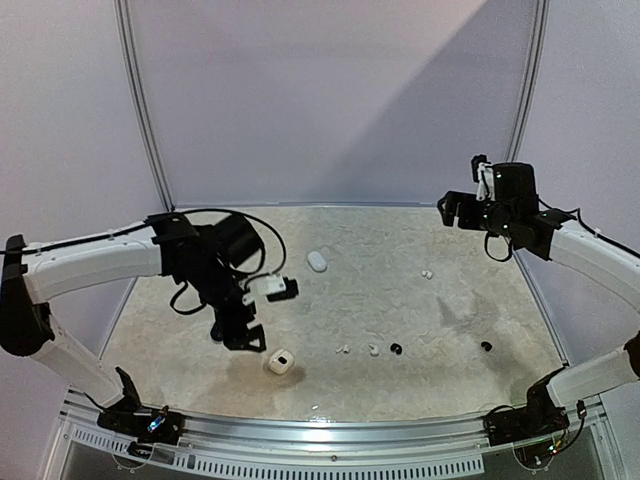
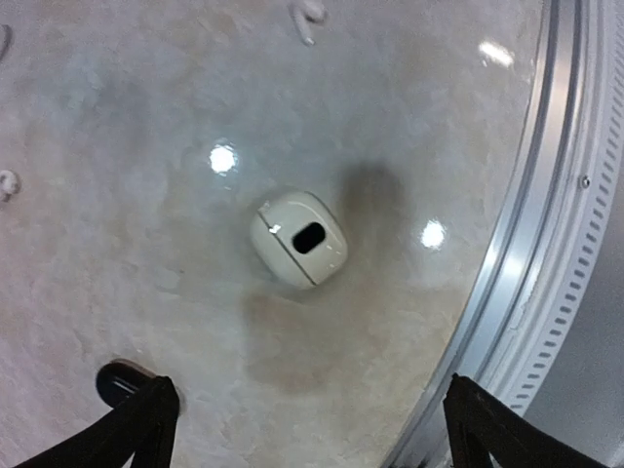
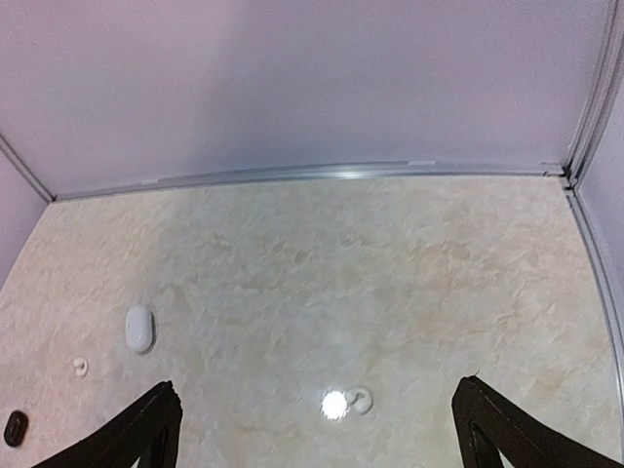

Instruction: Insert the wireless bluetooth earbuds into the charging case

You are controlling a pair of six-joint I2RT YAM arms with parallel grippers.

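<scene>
I need to reach the charging case [image 1: 280, 362] with my left gripper and grab it by its lid and opposite ends, so the case's black-oval side stays clear for handing it to my right gripper.
A small white charging case [image 1: 280, 362] with a black oval on its top face sits near the table's front edge. In the left wrist view this case [image 2: 299, 237] lies ahead of my left gripper [image 2: 312, 439], which is open and empty. From above, the left gripper [image 1: 240, 335] hovers just left of the case. Two white earbuds [image 1: 343, 350] [image 1: 373, 350] and a black earbud [image 1: 396, 348] lie to its right. Another black earbud [image 1: 486, 346] and a white earbud [image 1: 427, 273] lie further right. My right gripper [image 1: 455, 210] hangs high at the back right; in its wrist view it [image 3: 314, 429] is open over a white earbud [image 3: 359, 400].
A closed white oval case [image 1: 317, 261] lies at mid-table, also in the right wrist view [image 3: 139, 329]. A metal rail [image 2: 526, 292] runs along the near edge close to the charging case. Pale walls [image 1: 330, 100] enclose the table behind and at both sides.
</scene>
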